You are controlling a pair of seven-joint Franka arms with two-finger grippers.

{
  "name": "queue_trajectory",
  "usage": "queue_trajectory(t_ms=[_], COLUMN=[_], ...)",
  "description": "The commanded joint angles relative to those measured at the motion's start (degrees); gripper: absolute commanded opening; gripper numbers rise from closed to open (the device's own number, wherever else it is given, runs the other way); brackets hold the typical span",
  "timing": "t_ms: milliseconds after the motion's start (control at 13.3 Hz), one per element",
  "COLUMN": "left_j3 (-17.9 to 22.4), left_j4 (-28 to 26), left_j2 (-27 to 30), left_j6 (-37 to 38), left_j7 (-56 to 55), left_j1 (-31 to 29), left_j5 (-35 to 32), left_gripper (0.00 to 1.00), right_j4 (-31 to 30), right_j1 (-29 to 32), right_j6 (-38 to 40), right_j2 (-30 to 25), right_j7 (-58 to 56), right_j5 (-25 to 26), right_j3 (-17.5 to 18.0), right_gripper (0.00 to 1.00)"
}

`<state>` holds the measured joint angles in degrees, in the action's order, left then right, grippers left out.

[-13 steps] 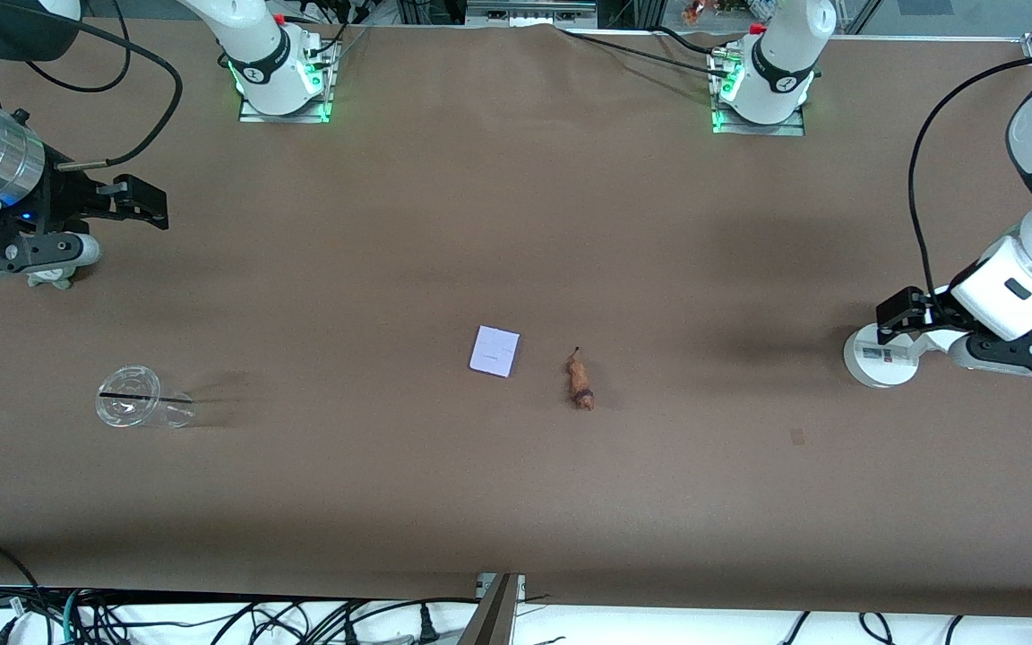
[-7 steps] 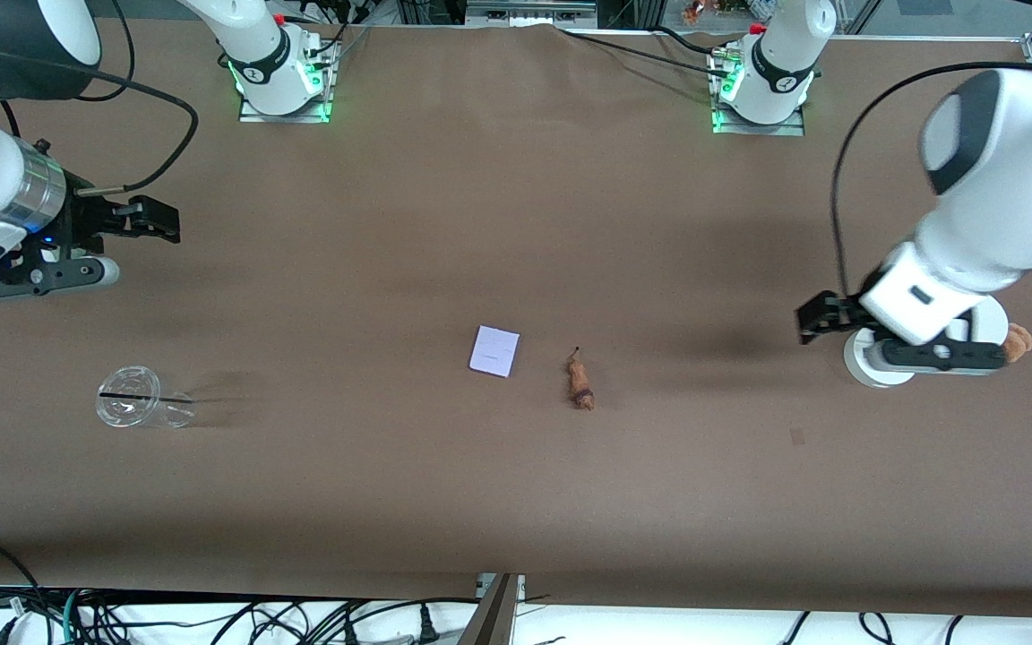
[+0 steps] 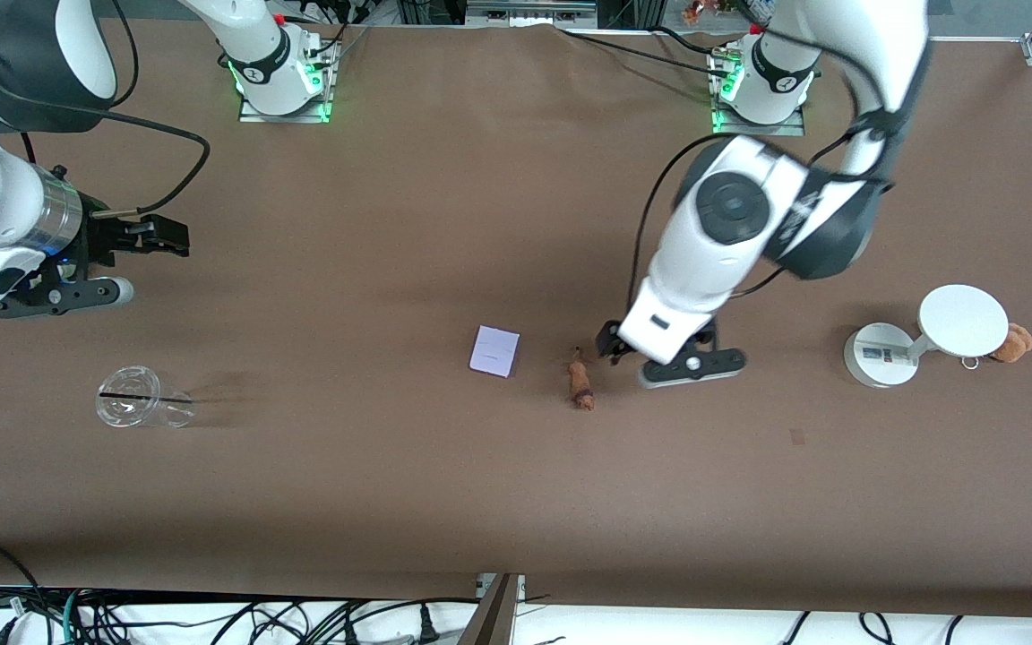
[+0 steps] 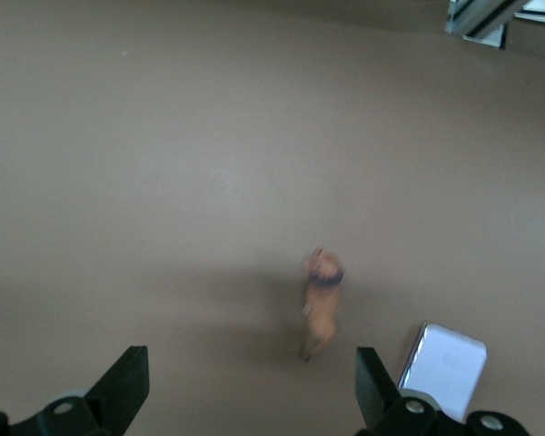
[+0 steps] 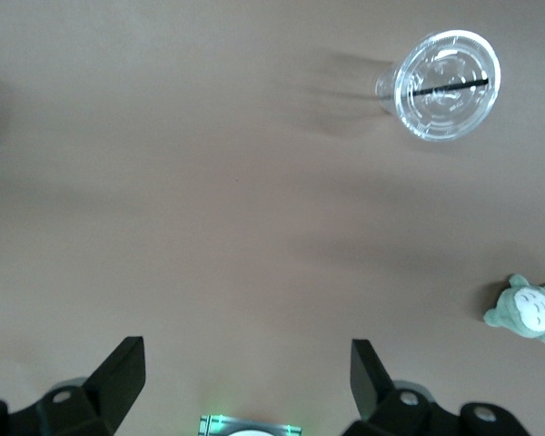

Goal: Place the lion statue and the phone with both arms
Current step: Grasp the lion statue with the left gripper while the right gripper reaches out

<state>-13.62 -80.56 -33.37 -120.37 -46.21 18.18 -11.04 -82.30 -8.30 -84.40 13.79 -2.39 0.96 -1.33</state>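
Note:
The lion statue needs to be placed. My left gripper should next grab the statue by its dark-maned neck (image 3: 582, 396) (image 4: 324, 278) for that.
The lion statue (image 3: 580, 383), a small orange-brown figurine with a dark mane band, lies on the table's middle. The phone (image 3: 494, 350), a pale lavender rectangle, lies flat beside it toward the right arm's end. My left gripper (image 3: 610, 345) hangs open high above the table beside the statue's tail end. In the left wrist view the lion statue (image 4: 321, 304) and the phone (image 4: 443, 371) lie just ahead of the open left gripper (image 4: 252, 381), which holds nothing. My right gripper (image 3: 171, 237) is open and empty at the right arm's end, also shown open in its wrist view (image 5: 245, 377).
A clear plastic cup (image 3: 131, 397) with a dark straw sits near the right arm's end. A white round stand (image 3: 883, 356) with a disc top (image 3: 962, 321) and a brown plush (image 3: 1013, 342) are at the left arm's end. A grey-green plush (image 5: 527, 309) lies under the right arm.
My left arm has swung from over the white stand to the table's middle beside the lion statue, uncovering the stand and brown plush. My right gripper has drifted slightly toward the middle.

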Motion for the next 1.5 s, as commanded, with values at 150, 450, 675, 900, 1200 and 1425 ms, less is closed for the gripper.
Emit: queue_trajectory(t_ms=[150,450,675,900,1200,1425], left_j3=[1.0,4.0,4.1,4.2,4.2,4.1], left_j4=[6.1,9.1,8.7,8.5,8.5,8.2], left_j2=[-10.6,-15.8,-18.1,-19.6,-19.5,-18.6], left_j6=[-6.1,-8.6,-10.9,-12.3,-12.3,-11.8], left_j7=[-10.5,-10.9,-10.9,-10.9,-10.1,-10.1], left_j1=[4.7,7.3,7.3,7.4,7.2,5.6], left_j5=[-6.4,-6.6,-6.6,-6.7,-9.8,-11.4], left_gripper=[1.0,1.0,1.0,0.76,0.0,0.0], right_j4=[0.7,0.6,0.7,0.6,0.3,0.3], right_j1=[0.5,0.0,-2.5,-5.5,-9.3,-14.1], right_j6=[-4.1,-10.8,-15.1,-20.0,-26.6,-33.0], right_j2=[2.9,7.8,11.1,14.5,18.5,22.1], right_j7=[0.1,1.5,7.5,10.8,16.5,25.4], right_j5=[-0.3,-3.3,-4.1,-4.1,-4.1,-4.0], right_j3=[0.4,0.6,1.1,1.1,1.1,1.1], right_gripper=[1.0,1.0,1.0,1.0,1.0,1.0])
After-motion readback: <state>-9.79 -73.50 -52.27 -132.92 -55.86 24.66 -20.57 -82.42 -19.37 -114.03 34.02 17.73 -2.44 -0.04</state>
